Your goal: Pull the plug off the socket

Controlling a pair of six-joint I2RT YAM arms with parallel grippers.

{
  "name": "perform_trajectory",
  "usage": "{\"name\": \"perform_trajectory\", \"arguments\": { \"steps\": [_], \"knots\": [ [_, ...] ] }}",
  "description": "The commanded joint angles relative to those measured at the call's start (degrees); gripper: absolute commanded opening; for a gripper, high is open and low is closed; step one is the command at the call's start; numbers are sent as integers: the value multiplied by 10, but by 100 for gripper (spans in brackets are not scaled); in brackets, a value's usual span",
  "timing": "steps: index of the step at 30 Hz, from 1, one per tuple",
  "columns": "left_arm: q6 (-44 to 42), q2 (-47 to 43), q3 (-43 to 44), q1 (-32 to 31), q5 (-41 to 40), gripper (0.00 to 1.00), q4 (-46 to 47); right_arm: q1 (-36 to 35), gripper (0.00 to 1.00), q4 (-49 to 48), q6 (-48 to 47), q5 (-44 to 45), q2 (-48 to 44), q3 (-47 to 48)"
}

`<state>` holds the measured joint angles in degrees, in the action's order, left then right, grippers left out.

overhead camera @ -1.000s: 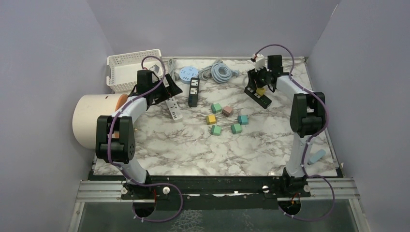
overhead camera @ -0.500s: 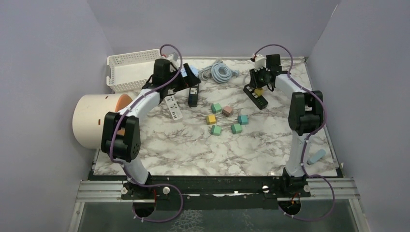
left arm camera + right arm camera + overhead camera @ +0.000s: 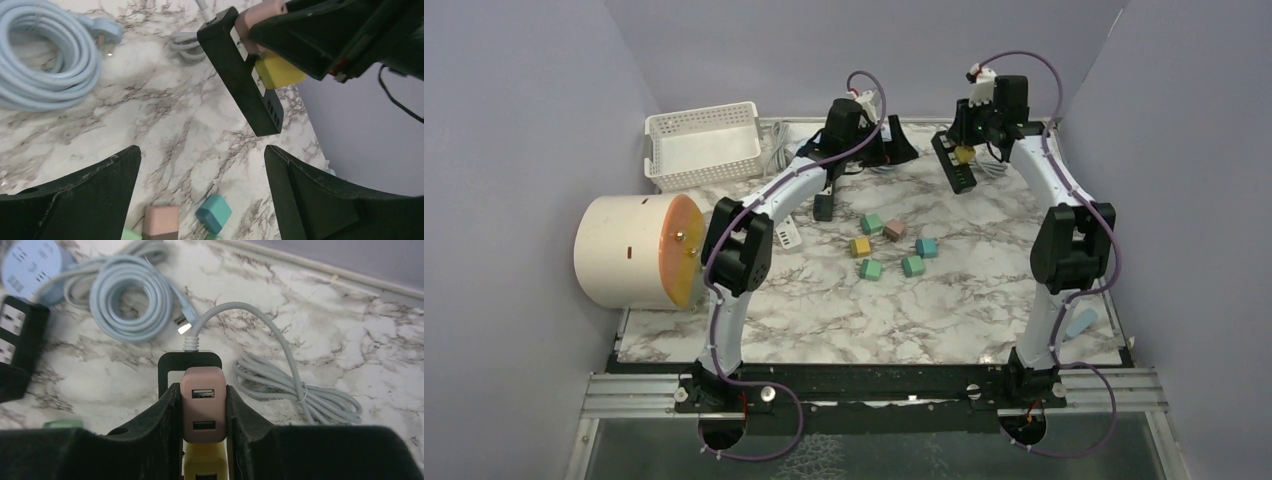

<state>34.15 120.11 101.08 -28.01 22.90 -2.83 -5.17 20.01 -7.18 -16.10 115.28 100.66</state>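
My left gripper reaches for and grabs the black power strip's end (image 3: 961,179) (image 3: 265,112) opposite the cable next, which leaves both plugs free to pull off.
A black power strip (image 3: 954,168) carries a pink plug (image 3: 203,405) and a yellow plug (image 3: 202,462) side by side. My right gripper (image 3: 202,390) is shut on the pink plug, one finger on each side of it, and holds strip and plugs tilted above the table at the back right (image 3: 969,150). The strip's grey cable (image 3: 280,385) trails on the marble. My left gripper (image 3: 202,190) is open and empty, just left of the strip (image 3: 240,75), which shows with the yellow plug (image 3: 277,72) in the left wrist view. In the top view the left gripper (image 3: 897,145) is at the back centre.
A coiled light-blue cable (image 3: 132,297) lies at the back centre beside a round blue socket (image 3: 32,265). Several loose coloured plugs (image 3: 894,245) lie mid-table. A small black strip (image 3: 824,207), a white strip (image 3: 786,232), a white basket (image 3: 704,145) and a big cylinder (image 3: 629,250) are on the left.
My left arm swung right from the white strip to the back centre, next to the black strip. My right gripper rose with the black strip and its plugs.
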Motion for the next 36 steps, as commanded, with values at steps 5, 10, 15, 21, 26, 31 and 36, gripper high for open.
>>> {"name": "perform_trajectory", "arguments": {
  "steps": [5,10,15,21,26,31,36],
  "knots": [
    [-15,79,133,-50,87,96,0,2,1,11,104,-54,-74,57],
    [-22,113,183,-68,98,97,-9,2,1,-1,131,-73,-96,29],
    [-6,140,204,-78,121,98,5,2,1,-4,141,-83,-104,18],
    [6,171,230,-85,136,95,4,2,1,-7,156,-98,-104,20],
    [15,190,239,-84,135,49,-11,2,1,-16,179,-126,-113,26],
    [37,196,241,-75,113,0,-16,2,1,-15,184,-138,-135,28],
    [59,206,258,-58,104,0,-22,2,1,-68,180,-49,-209,-35]
  ]
}}
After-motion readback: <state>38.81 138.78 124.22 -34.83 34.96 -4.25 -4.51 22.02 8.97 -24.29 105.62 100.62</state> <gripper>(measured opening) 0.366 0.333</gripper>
